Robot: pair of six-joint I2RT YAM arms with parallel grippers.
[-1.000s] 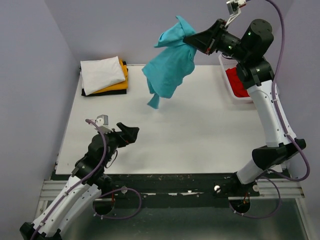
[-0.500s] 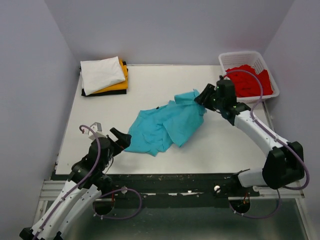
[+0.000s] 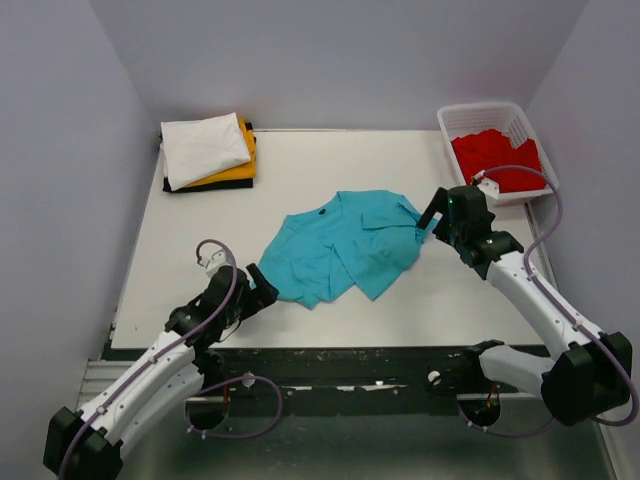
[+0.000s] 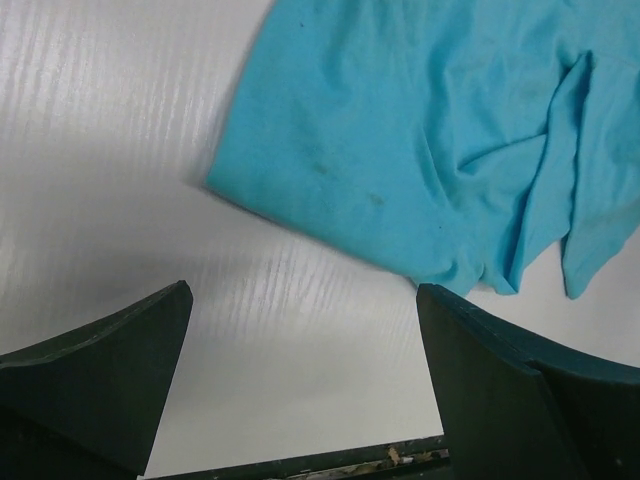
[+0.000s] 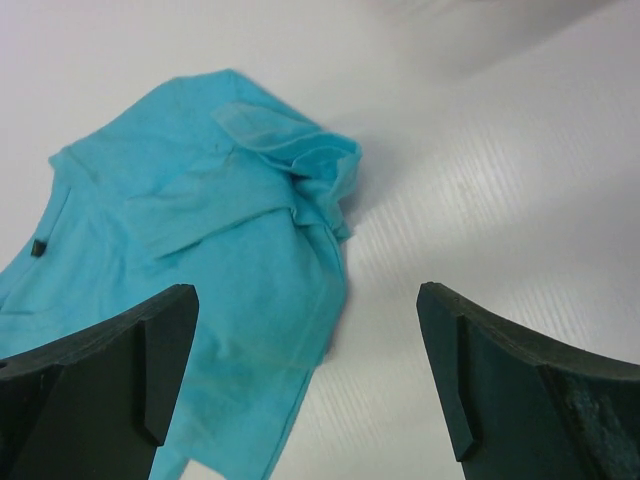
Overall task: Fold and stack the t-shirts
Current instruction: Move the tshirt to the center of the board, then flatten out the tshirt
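My right gripper should next pinch the teal t-shirt's edge, opposite the t-shirt's corner at my left gripper, to stretch the t-shirt open and flat for folding.
A teal t-shirt (image 3: 342, 246) lies crumpled and loose on the white table (image 3: 330, 160), also in the left wrist view (image 4: 420, 140) and the right wrist view (image 5: 200, 250). My right gripper (image 3: 430, 215) hangs open just off the shirt's right edge, holding nothing (image 5: 305, 380). At the shirt's lower left corner my left gripper (image 3: 262, 283) stands open over bare table (image 4: 300, 380). Folded white (image 3: 203, 147), orange-yellow (image 3: 238, 172) and black (image 3: 190, 186) t-shirts are stacked at the back left. A red t-shirt (image 3: 492, 160) fills the basket.
The white lattice basket (image 3: 480, 112) stands at the back right corner. The table's dark front edge (image 3: 330, 352) runs in front of my left gripper. Purple walls close in the left, back and right sides.
My right gripper swung the teal shirt down from the air onto the table, then opened and let go, backing off to the right. My left gripper moved toward the shirt's lower left corner.
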